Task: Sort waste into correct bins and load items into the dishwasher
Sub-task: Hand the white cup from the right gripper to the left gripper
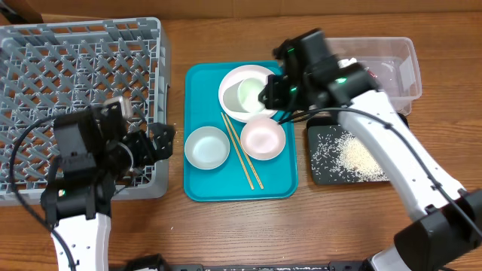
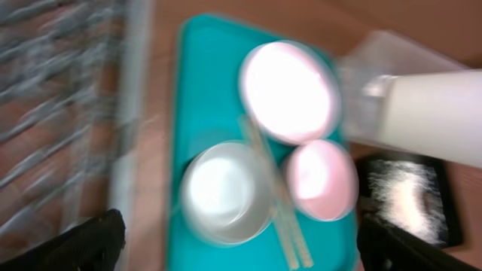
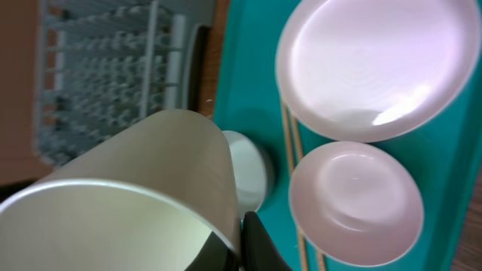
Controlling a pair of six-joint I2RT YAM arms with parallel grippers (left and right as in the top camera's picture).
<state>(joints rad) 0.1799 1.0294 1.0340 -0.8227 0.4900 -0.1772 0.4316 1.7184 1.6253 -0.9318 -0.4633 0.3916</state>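
Next, the left gripper grabs the cup's base end (image 1: 247, 95), leaving the cup's pinched rim free, to load it with its opening down in the rack (image 1: 75, 75).
My right gripper (image 1: 273, 90) is shut on the wall of the small white cup (image 1: 251, 95) and holds it above the large white plate (image 1: 235, 81) on the teal tray. In the right wrist view the cup (image 3: 128, 196) fills the left side, its wall pinched between the jaws (image 3: 242, 245). The pink bowl (image 1: 262, 138), pale grey bowl (image 1: 206, 147) and chopsticks (image 1: 242, 152) lie on the tray. My left gripper (image 1: 162, 141) is open and empty by the right wall of the grey dish rack (image 1: 75, 75). Its blurred view shows the pale grey bowl (image 2: 222, 192) ahead of the jaws (image 2: 241, 252).
The teal tray (image 1: 197, 83) lies between the rack and the bins. The black tray (image 1: 320, 169) holds loose rice (image 1: 355, 156). The clear tub (image 1: 392, 56) stands behind it, with something reddish inside, partly hidden by my right arm.
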